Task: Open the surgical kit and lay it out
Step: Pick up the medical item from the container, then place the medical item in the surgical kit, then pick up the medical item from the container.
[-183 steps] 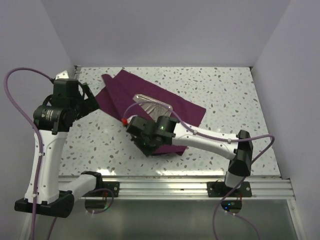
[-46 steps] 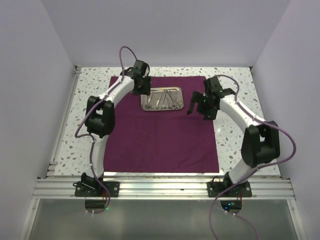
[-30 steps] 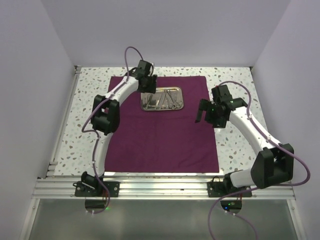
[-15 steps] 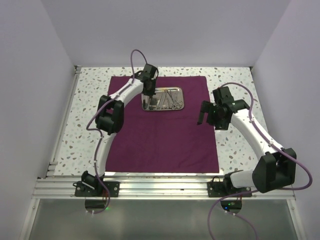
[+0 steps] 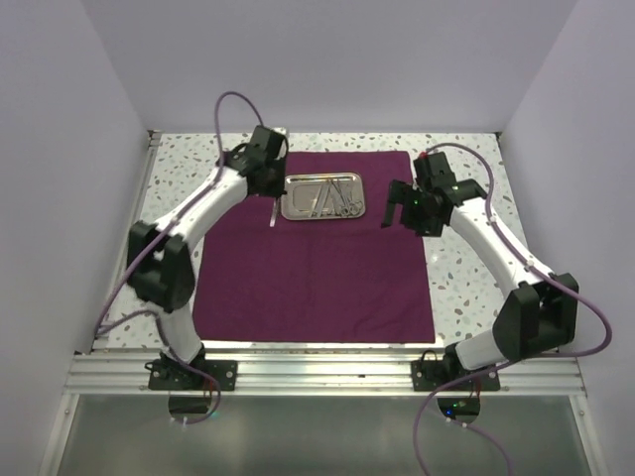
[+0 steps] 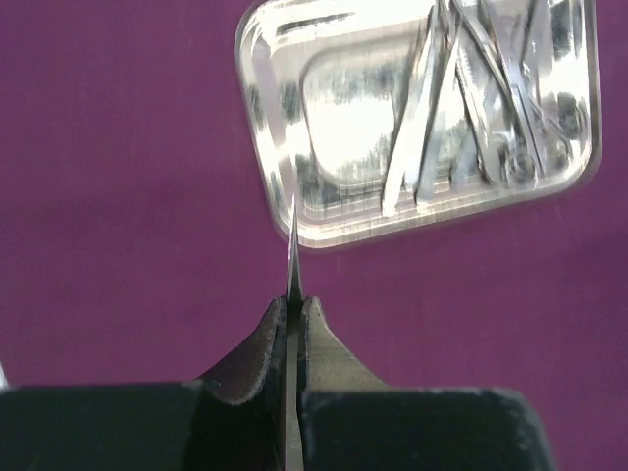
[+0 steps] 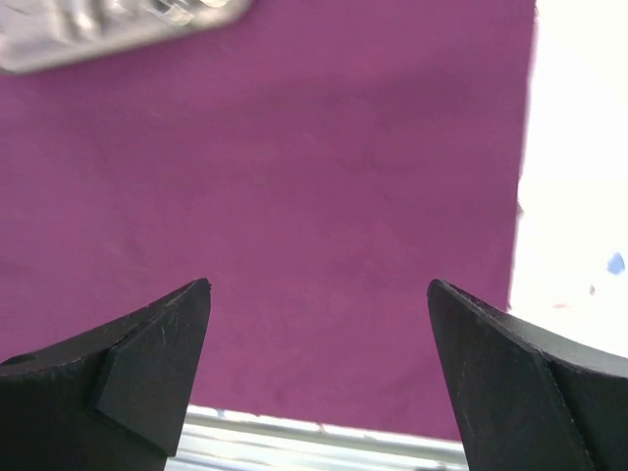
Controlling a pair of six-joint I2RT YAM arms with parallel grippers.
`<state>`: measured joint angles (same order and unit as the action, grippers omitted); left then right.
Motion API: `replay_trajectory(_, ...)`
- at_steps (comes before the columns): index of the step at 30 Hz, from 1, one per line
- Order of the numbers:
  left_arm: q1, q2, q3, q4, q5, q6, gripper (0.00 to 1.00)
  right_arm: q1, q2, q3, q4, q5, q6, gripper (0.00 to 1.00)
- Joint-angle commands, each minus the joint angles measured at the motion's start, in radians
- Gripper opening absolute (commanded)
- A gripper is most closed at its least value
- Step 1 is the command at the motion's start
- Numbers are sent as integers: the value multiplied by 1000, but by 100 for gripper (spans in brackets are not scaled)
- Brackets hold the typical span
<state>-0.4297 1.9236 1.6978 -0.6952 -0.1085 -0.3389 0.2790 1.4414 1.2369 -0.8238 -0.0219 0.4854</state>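
Note:
Next, my right gripper grabs the ringed steel instrument across both its stems near its rings and keeps it closed, to lay it out flat.
The surgical kit's purple cloth (image 5: 317, 268) lies spread flat on the table. Its steel tray (image 5: 323, 217) stands at the cloth's far middle and holds several slim instruments (image 5: 332, 195). My left gripper (image 5: 271, 193) hangs just left of the tray, shut on one slim steel instrument (image 5: 272, 210). In the left wrist view that instrument (image 6: 292, 245) sticks out edge-on past the fingertips (image 6: 314, 312), pointing at the tray's rim (image 6: 257, 108). My right gripper (image 5: 397, 208) is open over the cloth's right side, right of the tray. Its jaws (image 7: 319, 285) stand wide apart with only cloth (image 7: 294, 147) below them.
Speckled tabletop (image 5: 466, 268) shows around the cloth on the left, right and far sides. White walls close in the table on three sides. A metal rail (image 5: 327, 362) with the arm bases runs along the near edge.
My left gripper has shut on a slim instrument over the tray and drawn back to the left with it. The right gripper, still open, has shifted slightly towards the tray.

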Motion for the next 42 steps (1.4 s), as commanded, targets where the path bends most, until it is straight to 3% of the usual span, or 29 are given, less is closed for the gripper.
replay_trajectory(1,-35,-271,-295,19,10,-76,0,58,82,134,81,-27,-24,96)
replay_trajectory(6,-66,-536,-675,57,82,-146,0,111,322,373,77,-3,-21,94)
replay_trajectory(14,-78,-655,-898,54,121,-206,2,121,712,748,12,54,-57,89)
replay_trajectory(17,-78,-690,-911,48,112,-218,33,121,823,877,-26,60,-70,83)
replay_trajectory(18,-78,-696,-897,33,112,-221,55,123,844,915,-31,65,-71,81)
replay_trajectory(21,-78,-718,-866,2,61,-239,73,123,887,960,-31,76,-73,69)
replay_trajectory(22,-78,-721,-860,-6,58,-242,74,124,895,963,-31,76,-70,62)
replay_trajectory(26,-78,-736,-857,-24,46,-244,74,131,919,970,-23,71,-61,48)
replay_trajectory(42,-78,-765,-868,-55,32,-235,73,167,1062,1082,-75,175,-22,34)
